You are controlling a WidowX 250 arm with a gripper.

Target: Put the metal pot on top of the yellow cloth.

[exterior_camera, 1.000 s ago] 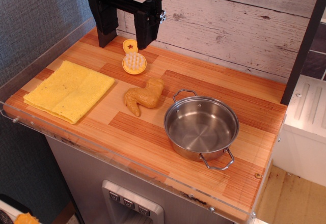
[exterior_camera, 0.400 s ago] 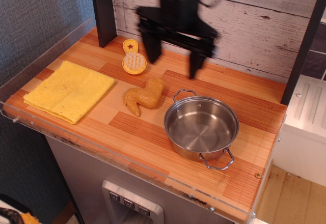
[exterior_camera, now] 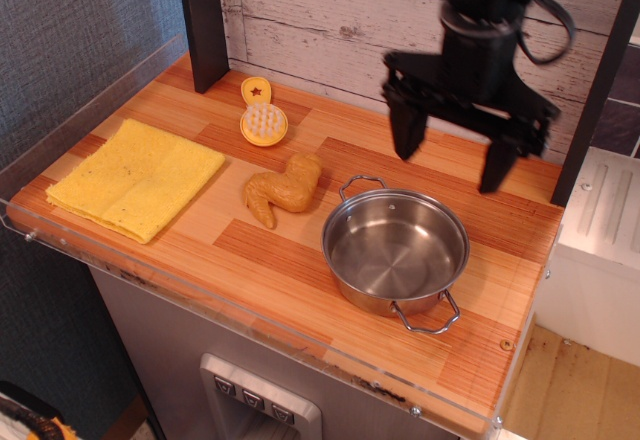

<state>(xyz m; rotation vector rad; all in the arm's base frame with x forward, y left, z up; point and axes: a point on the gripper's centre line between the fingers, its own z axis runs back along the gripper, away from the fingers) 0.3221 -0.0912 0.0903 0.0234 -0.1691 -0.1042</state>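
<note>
My gripper grabs the pot by its rim (exterior_camera: 465,236) next, to set the metal pot on top of the yellow cloth (exterior_camera: 137,176).
The metal pot (exterior_camera: 396,249) stands upright and empty at the front right of the wooden counter, one wire handle toward the back, one toward the front. The yellow cloth (exterior_camera: 137,176) lies flat at the left, far from the pot. My gripper (exterior_camera: 452,168) is black, wide open and empty, hanging in the air behind and to the right of the pot, not touching it.
A tan chicken wing (exterior_camera: 283,190) lies between cloth and pot. A small round orange-yellow brush (exterior_camera: 263,120) sits near the back wall. A dark post (exterior_camera: 204,20) stands at the back left. A clear plastic lip (exterior_camera: 250,322) runs along the counter's front edge.
My gripper has swept from the back left, over the brush, across to the right and now hangs behind and to the right of the pot. The pot, cloth, wing and brush have not moved.
</note>
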